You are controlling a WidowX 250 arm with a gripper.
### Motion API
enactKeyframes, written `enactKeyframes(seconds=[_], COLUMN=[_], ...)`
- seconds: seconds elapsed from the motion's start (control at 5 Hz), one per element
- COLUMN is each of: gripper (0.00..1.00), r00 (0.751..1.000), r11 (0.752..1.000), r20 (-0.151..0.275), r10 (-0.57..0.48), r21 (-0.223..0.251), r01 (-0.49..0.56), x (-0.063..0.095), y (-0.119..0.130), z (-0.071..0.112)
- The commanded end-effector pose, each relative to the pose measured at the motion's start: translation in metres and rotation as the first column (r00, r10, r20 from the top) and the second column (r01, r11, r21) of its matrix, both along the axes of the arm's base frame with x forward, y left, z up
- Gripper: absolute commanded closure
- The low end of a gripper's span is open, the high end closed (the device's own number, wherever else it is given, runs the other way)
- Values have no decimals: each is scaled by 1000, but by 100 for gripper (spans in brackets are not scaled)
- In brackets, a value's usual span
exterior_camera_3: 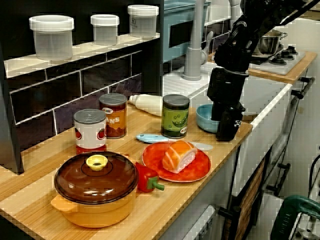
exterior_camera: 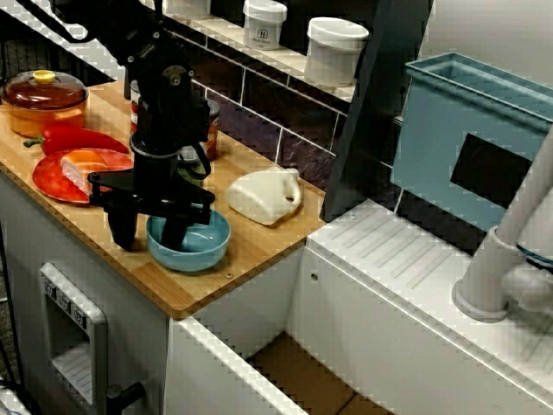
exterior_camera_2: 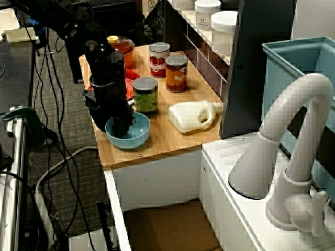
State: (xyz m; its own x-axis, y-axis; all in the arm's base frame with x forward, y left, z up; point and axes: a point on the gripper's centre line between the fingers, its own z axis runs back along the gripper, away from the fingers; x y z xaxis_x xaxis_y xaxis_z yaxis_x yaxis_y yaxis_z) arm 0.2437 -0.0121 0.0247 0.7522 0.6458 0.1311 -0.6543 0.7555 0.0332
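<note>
My gripper pinches the bowl by its thin rim (exterior_camera: 149, 228) next, since the bowl is too wide for my gripper across its round body (exterior_camera: 194, 258).
My black gripper (exterior_camera: 149, 232) stands upright at the front edge of the wooden counter (exterior_camera: 251, 251), open and straddling the rim of a blue bowl (exterior_camera: 197, 248). One finger is inside the bowl and the other is outside it, on the side nearer the red plate (exterior_camera: 54, 177). In the view from the sink side, the gripper (exterior_camera_2: 112, 123) hides the bowl's (exterior_camera_2: 134, 137) far rim. In the view from the counter's far end, the gripper (exterior_camera_3: 223, 122) stands in front of the bowl (exterior_camera_3: 204, 117). I cannot tell whether a finger touches the rim. The bowl looks empty.
A white jug (exterior_camera: 263, 197) lies on its side behind the bowl. A green can (exterior_camera_2: 145, 95) stands close beside the arm. Two more cans (exterior_camera_3: 112, 115), a blue knife (exterior_camera_3: 155, 138), a red pepper (exterior_camera: 78, 138) and an orange pot (exterior_camera_3: 95, 187) fill the rest. A sink faucet (exterior_camera_2: 293, 157) stands right.
</note>
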Motion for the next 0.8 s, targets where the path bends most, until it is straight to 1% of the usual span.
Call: enactKeyframes(seconds=[0.0,0.4,0.6], gripper=[100,100,100], r00=[1000,999,1000], r11=[1000,999,999], r20=[7,-13,-8], r10=[18,33,29], r21=[-12,-20,-40], r01=[-18,-33,-30], x=[7,12,12], y=[3,6,7], z=[6,8,21])
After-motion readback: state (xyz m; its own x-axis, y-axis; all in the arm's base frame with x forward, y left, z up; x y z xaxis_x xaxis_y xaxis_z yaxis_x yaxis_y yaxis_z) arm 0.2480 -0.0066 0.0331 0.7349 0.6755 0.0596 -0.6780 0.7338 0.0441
